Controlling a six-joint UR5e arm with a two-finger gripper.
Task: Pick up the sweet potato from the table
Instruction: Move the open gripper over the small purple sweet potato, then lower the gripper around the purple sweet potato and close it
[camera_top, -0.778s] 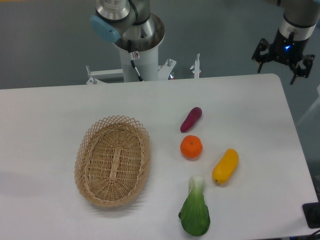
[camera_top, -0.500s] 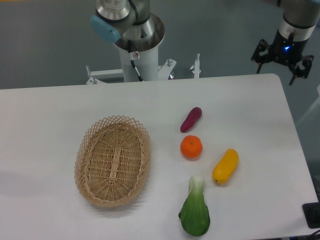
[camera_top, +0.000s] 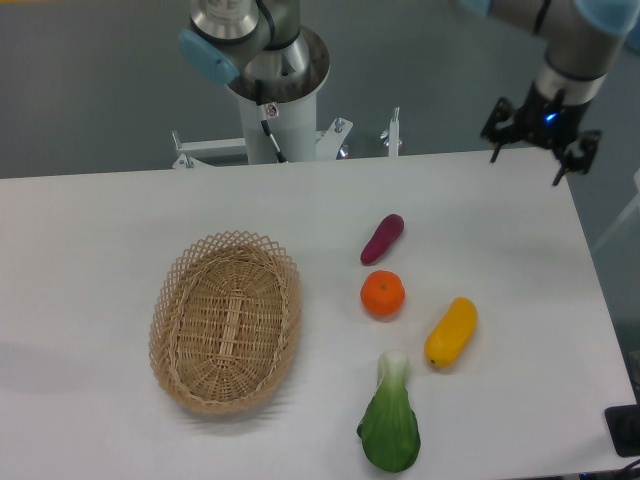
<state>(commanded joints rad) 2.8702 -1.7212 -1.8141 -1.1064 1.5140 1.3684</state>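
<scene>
The sweet potato needs to be picked up, so my gripper will next grab it by its thicker end (camera_top: 391, 227).
The sweet potato (camera_top: 382, 239) is a small reddish-purple tuber lying on the white table (camera_top: 100, 230), right of centre, tilted with its upper end to the right. My gripper (camera_top: 527, 158) hangs above the table's far right corner, well to the upper right of the sweet potato. Its black fingers (camera_top: 497, 146) are spread apart and hold nothing.
A round orange (camera_top: 383, 295) lies just below the sweet potato. A yellow oblong fruit (camera_top: 451, 332) lies to its lower right and a green bok choy (camera_top: 390, 420) near the front edge. A woven oval basket (camera_top: 227, 320) stands left of centre. The arm's base column (camera_top: 275, 100) stands behind the table.
My gripper has moved left and slightly down, from beyond the far right corner to over the table's corner. The objects on the table have not moved.
</scene>
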